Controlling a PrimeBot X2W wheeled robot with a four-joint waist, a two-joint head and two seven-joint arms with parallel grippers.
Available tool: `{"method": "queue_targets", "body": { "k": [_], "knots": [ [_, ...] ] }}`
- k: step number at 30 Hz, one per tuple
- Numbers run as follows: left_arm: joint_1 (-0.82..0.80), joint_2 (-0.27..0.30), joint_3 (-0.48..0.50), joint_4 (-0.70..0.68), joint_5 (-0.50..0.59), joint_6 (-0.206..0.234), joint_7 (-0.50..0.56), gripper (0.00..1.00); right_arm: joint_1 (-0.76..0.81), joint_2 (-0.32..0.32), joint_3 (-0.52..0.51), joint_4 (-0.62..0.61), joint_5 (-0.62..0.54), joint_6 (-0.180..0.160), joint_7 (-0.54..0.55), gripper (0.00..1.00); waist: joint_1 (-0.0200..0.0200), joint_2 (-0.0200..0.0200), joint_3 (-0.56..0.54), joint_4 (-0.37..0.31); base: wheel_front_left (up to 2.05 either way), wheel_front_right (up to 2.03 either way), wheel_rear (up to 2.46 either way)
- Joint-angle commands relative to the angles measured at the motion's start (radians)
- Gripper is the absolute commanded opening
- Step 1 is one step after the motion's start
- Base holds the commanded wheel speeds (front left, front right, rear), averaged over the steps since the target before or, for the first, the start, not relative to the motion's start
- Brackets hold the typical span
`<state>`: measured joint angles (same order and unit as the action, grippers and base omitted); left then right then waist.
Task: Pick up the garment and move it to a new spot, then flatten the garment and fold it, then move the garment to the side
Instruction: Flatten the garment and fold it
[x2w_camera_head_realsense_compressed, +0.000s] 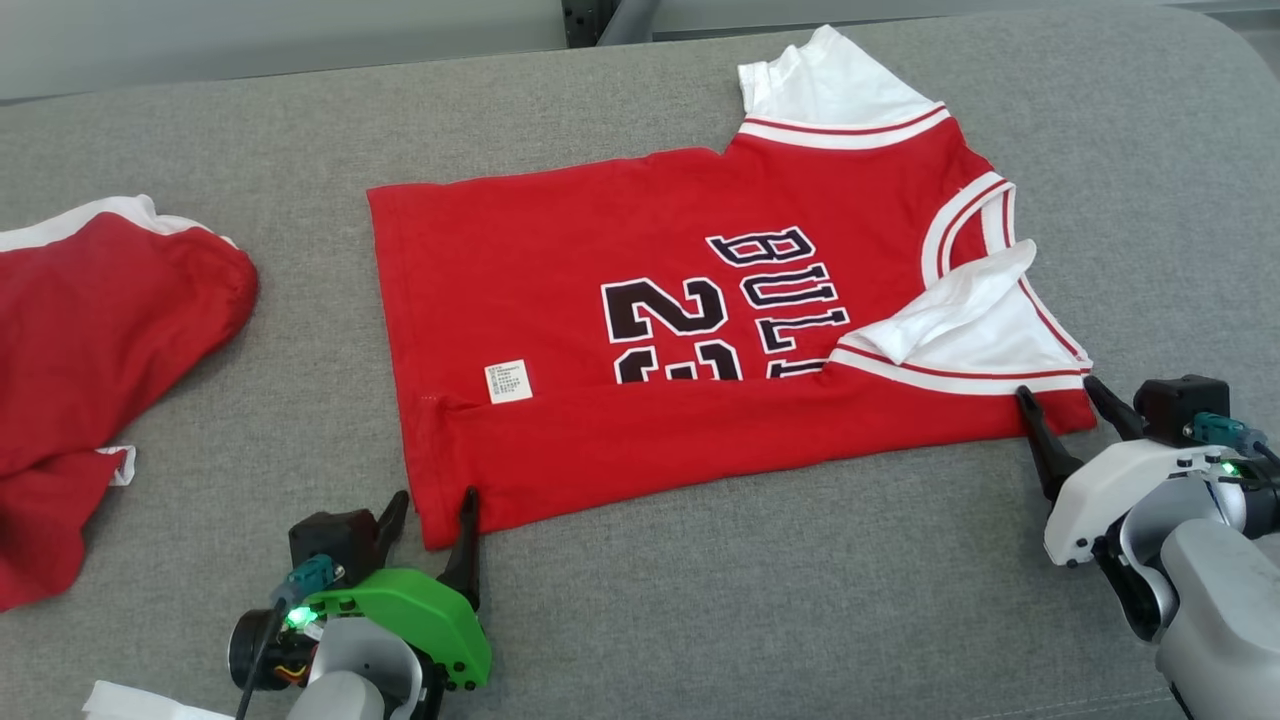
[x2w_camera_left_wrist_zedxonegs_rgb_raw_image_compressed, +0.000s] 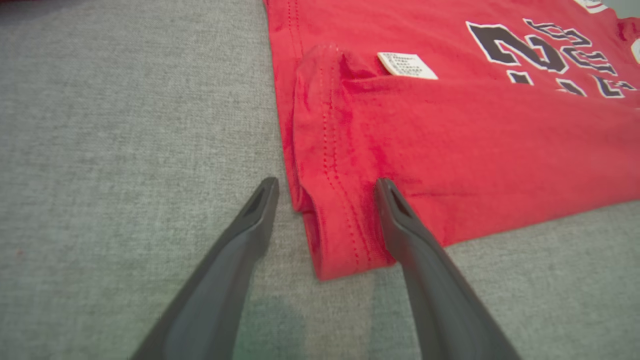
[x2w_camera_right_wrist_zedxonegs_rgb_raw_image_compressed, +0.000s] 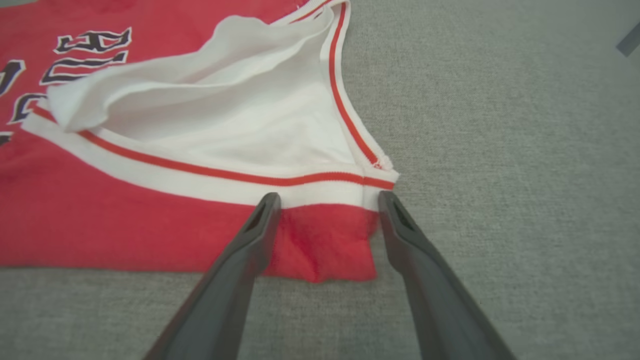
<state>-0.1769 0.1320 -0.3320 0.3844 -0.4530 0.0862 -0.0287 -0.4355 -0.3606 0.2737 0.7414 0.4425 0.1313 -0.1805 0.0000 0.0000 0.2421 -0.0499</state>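
Next, my left gripper grabs the jersey's folded hem corner (x2w_camera_left_wrist_zedxonegs_rgb_raw_image_compressed: 345, 255), where the doubled cloth (x2w_camera_left_wrist_zedxonegs_rgb_raw_image_compressed: 336, 204) stands up, since the jersey lies flat across the cushion.
The garment (x2w_camera_head_realsense_compressed: 640, 300) is a red jersey with white sleeves and black lettering, spread on the grey cushion with its near long edge folded up over the front. My left gripper (x2w_camera_head_realsense_compressed: 432, 508) is open, its fingers straddling the folded near-left hem corner (x2w_camera_left_wrist_zedxonegs_rgb_raw_image_compressed: 332, 235). My right gripper (x2w_camera_head_realsense_compressed: 1062, 395) is open too, its fingers either side of the near-right corner (x2w_camera_right_wrist_zedxonegs_rgb_raw_image_compressed: 325, 240) below the white sleeve (x2w_camera_right_wrist_zedxonegs_rgb_raw_image_compressed: 240, 125). A white label (x2w_camera_left_wrist_zedxonegs_rgb_raw_image_compressed: 407, 65) lies on the fold.
Another red and white garment (x2w_camera_head_realsense_compressed: 90, 370) lies crumpled at the left edge of the grey cushion (x2w_camera_head_realsense_compressed: 760, 600). Bare grey fabric runs along the near side and to the right of the jersey. A pale wall edge (x2w_camera_head_realsense_compressed: 280, 40) borders the far side.
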Motion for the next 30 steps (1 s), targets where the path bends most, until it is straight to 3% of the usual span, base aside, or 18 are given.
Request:
{"method": "queue_targets", "body": {
  "k": [1, 10, 11, 12, 13, 14, 15, 22, 30],
  "knots": [
    [-0.007, -0.003, -0.005, 0.009, -0.013, -0.008, 0.008, 1.0, -0.011, -0.005, 0.009, 0.011, 0.015, -0.001, 0.001, 1.0, 0.0, 0.0, 0.002, 0.003, 0.0, 0.0, 0.0],
    [0.017, -0.004, -0.022, 0.025, -0.054, -0.045, 0.061, 1.0, -0.022, -0.021, 0.087, 0.068, 0.093, -0.001, 0.019, 1.0, 0.0, 0.0, -0.01, -0.005, 0.0, 0.0, 0.0],
    [0.022, -0.005, -0.026, 0.025, -0.06, -0.048, 0.069, 1.0, -0.023, -0.022, 0.096, 0.069, 0.101, -0.001, 0.02, 0.96, 0.0, 0.0, -0.012, -0.007, 0.0, 0.0, 0.0],
    [0.026, -0.005, -0.029, 0.024, -0.063, -0.054, 0.075, 0.82, -0.025, -0.024, 0.106, 0.069, 0.108, -0.001, 0.02, 0.44, 0.0, 0.0, -0.013, -0.009, 0.0, 0.0, 0.0],
    [0.028, -0.005, -0.03, 0.022, -0.067, -0.057, 0.078, 0.42, -0.028, -0.025, 0.118, 0.067, 0.118, -0.001, 0.018, 0.11, 0.0, 0.0, -0.014, -0.011, 0.0, 0.0, 0.0],
    [0.029, -0.004, -0.032, 0.02, -0.071, -0.062, 0.083, 0.2, -0.03, -0.026, 0.128, 0.064, 0.13, -0.001, 0.018, 0.0, 0.0, 0.0, -0.014, -0.012, 0.0, 0.0, 0.0],
    [0.027, -0.003, -0.035, 0.018, -0.072, -0.064, 0.087, 0.0, -0.033, -0.03, 0.138, 0.061, 0.142, -0.001, 0.02, 0.0, 0.0, 0.0, -0.014, -0.013, 0.0, 0.0, 0.0],
    [0.032, 0.042, -0.01, -0.055, -0.103, -0.074, 0.139, 0.0, -0.048, -0.094, 0.185, 0.012, 0.234, -0.001, 0.013, 0.0, 0.0, 0.0, -0.027, -0.016, 0.0, 0.0, 0.0],
    [0.127, 0.135, -0.003, -0.261, -0.136, -0.071, 0.251, 0.0, 0.009, -0.215, 0.226, -0.108, 0.33, -0.002, 0.054, 0.0, 0.0, 0.0, -0.05, -0.019, 0.0, 0.0, 0.0]
  ]
}}
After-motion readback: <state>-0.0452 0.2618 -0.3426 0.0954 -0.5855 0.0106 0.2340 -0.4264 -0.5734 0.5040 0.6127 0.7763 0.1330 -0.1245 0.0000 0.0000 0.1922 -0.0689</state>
